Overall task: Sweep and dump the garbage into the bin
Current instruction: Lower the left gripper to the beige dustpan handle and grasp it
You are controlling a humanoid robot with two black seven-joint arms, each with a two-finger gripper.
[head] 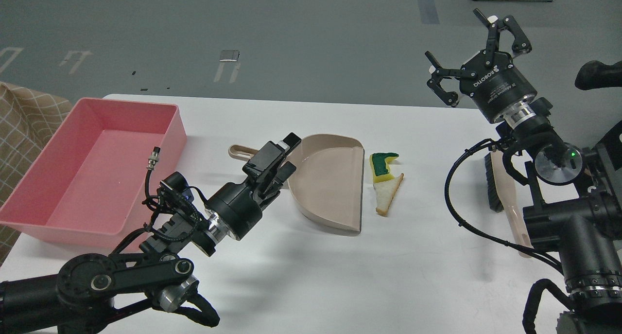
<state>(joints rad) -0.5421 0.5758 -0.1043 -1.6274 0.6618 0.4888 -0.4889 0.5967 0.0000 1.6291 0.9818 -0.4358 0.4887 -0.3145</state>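
I should pick up the dustpan by its handle (242,151) with my left gripper, to dump garbage into the bin (97,178).
The garbage lies mid-table: a yellow sponge piece with a green top (381,167) and, touching its near end, a triangular white bread slice (388,196). Both sit just right of the open mouth of the beige dustpan (330,183). The pink bin (97,178) stands at the left and holds nothing. My left gripper (286,156) is above the table near the dustpan's handle (238,152), open, with both fingers still higher than the handle, not around it. My right gripper (469,49) is open, empty and raised above the far right of the table.
A beige-handled brush with black bristles (505,198) lies at the right under my right arm. A checked tan cloth (24,120) is beyond the table's left edge, behind the bin. The white table (311,275) ends near the bottom of the view.
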